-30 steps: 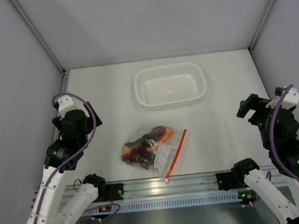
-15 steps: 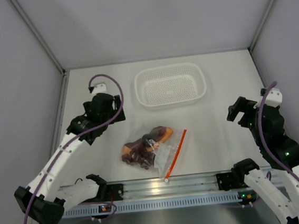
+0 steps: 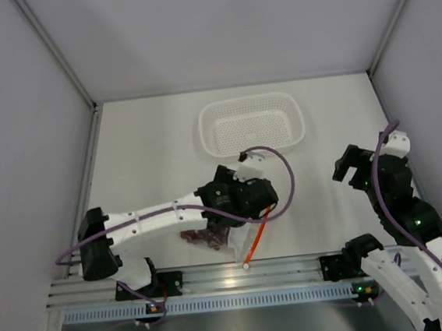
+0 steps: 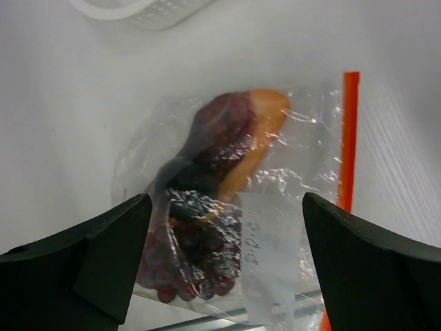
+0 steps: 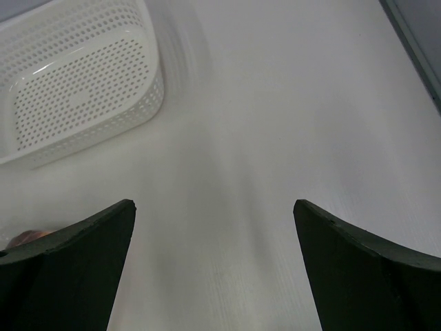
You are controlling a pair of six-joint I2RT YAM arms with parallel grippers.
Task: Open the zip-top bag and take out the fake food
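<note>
The left gripper grabs the bag's orange-red zip strip next, leaving the strip's end free for the right gripper to open the bag.
The zip-top bag lies flat on the white table, clear and crinkly, with its orange-red zip strip along its right edge. Inside are the fake food pieces: a long orange-and-maroon hot-dog piece, a dark round fruit and a dark red grape cluster. My left gripper hovers open above the bag, its fingers on either side of the food. In the top view the left gripper hides most of the bag. My right gripper is open and empty, far right of the bag.
A white perforated basket stands behind the bag; it also shows in the right wrist view. An aluminium rail runs along the table's near edge, just below the bag. Grey walls enclose the table on three sides.
My left arm has swung from the left side of the table to the right and now hangs over the bag. My right arm has shifted slightly. The bag has not moved.
</note>
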